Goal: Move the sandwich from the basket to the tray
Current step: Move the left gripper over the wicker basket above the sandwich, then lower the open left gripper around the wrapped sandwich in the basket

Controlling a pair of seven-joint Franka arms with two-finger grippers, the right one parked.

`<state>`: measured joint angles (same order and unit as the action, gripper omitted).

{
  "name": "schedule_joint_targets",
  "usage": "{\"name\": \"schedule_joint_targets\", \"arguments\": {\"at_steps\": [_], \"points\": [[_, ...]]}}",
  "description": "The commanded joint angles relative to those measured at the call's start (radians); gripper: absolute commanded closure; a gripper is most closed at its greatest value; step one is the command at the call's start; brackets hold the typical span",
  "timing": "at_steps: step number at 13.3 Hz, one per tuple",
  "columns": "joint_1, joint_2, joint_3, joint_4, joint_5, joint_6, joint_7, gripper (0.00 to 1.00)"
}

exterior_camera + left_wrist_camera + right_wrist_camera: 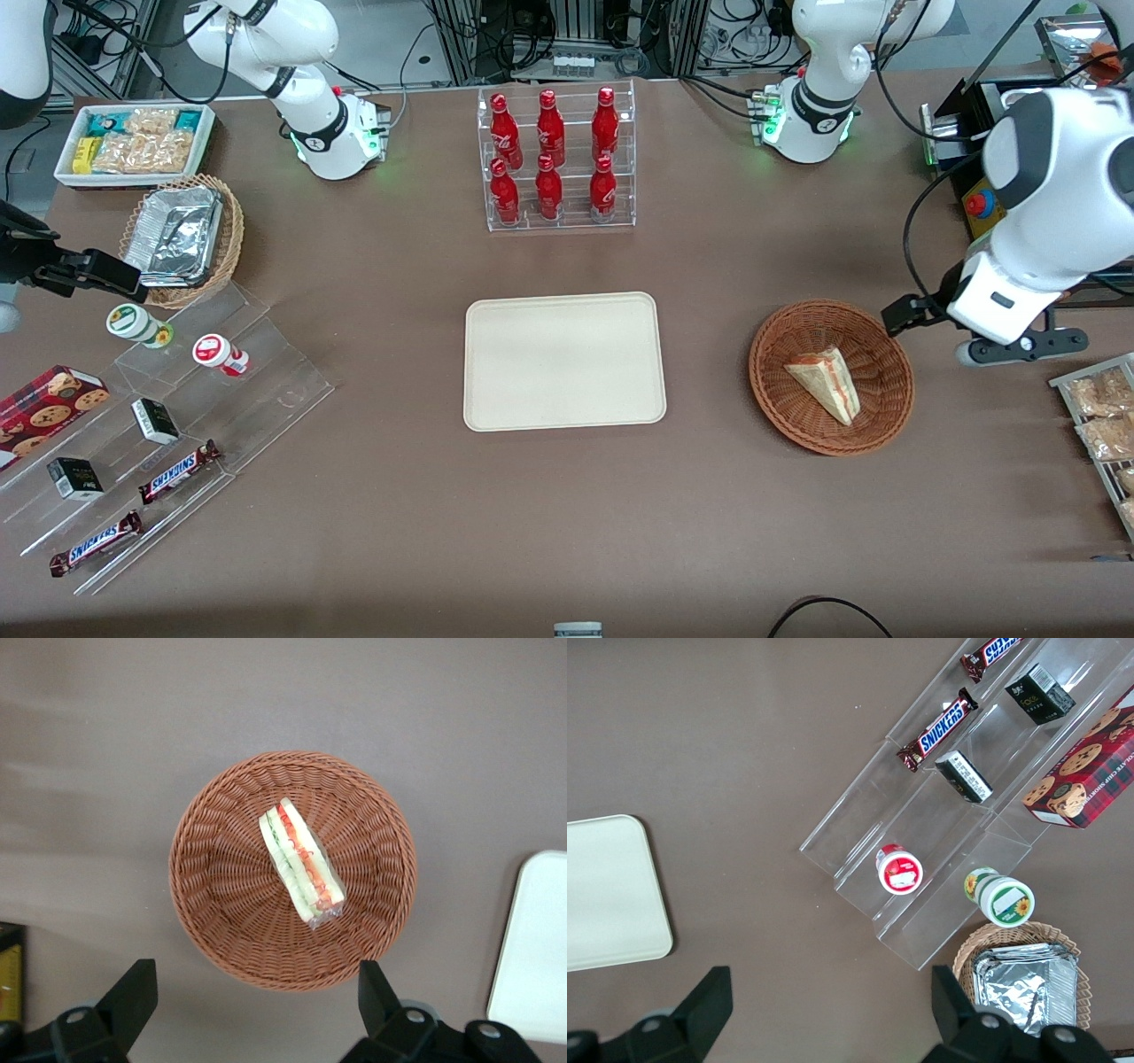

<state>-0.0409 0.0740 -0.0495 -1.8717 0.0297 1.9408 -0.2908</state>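
I should next pick up the sandwich with my left gripper by its two bread sides near the wrapper's end [804,368], as its cut side is long but narrow across.
The sandwich [826,383] [301,861], a pale bread wedge with red and green filling, lies in the middle of the reddish-brown wicker basket [780,403] [208,904]. The cream tray [563,361] [537,948] sits bare at the table's centre, beside the basket toward the parked arm's end. My left gripper [983,326] [257,992] hangs high above the table beside the basket's rim, toward the working arm's end. It is open wide, with only bare tabletop between its fingers.
A clear rack of red bottles [556,159] stands farther from the front camera than the tray. Packaged snacks on a wire rack [1103,416] lie at the working arm's end. Clear steps with candy bars [177,470] and a foil-filled tan basket [182,239] sit at the parked arm's end.
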Motion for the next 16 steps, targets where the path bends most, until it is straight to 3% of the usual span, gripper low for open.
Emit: {"name": "schedule_joint_targets", "arguments": {"at_steps": [1,7,16], "points": [[-0.013,-0.014,-0.018,-0.120,-0.002,0.151,-0.161,0.00],[-0.011,0.019,-0.038,-0.313,-0.002,0.432,-0.362,0.00],[-0.013,0.179,-0.049,-0.316,-0.002,0.582,-0.393,0.00]]}}
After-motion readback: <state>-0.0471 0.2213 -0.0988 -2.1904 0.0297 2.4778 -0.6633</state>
